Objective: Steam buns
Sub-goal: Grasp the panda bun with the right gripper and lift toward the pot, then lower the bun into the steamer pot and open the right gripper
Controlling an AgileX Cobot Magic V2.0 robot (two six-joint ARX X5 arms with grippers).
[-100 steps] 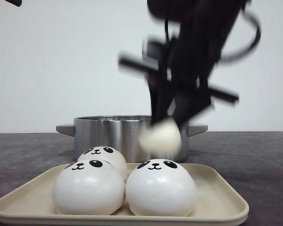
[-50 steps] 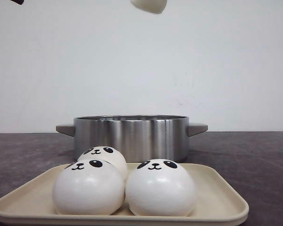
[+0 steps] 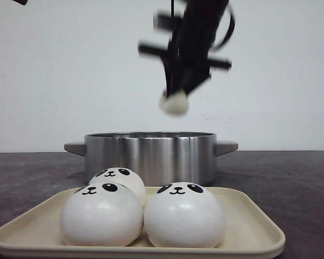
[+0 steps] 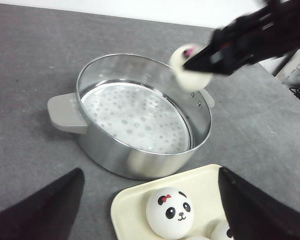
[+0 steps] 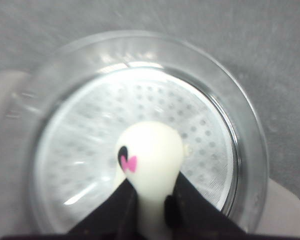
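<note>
The bun is still above the steel pot in the front view, and my right gripper should keep holding the bun and lower it into the pot first, as it is too early to release.
Three white panda-faced buns (image 3: 101,213) (image 3: 184,214) (image 3: 119,178) sit on the beige tray (image 3: 248,226) at the front. Another bun (image 3: 174,102) hangs in the air above the steel pot (image 3: 151,156), with my right gripper (image 3: 176,91) shut on it. In the right wrist view this bun (image 5: 150,150), with a pink bow, is squeezed between the fingers (image 5: 115,210) over the perforated steamer plate (image 5: 80,150). My left gripper (image 4: 150,172) stands open, high above the tray's rim (image 4: 125,210) and one bun (image 4: 170,212), holding nothing.
The pot (image 4: 140,160) has grey handles (image 4: 65,112) on both sides and stands just behind the tray on a dark grey table (image 4: 30,60). A white wall rises behind the table.
The right gripper lifted the bun from low in front of the pot, rose out of the top of the front view, and has now come down above the pot.
</note>
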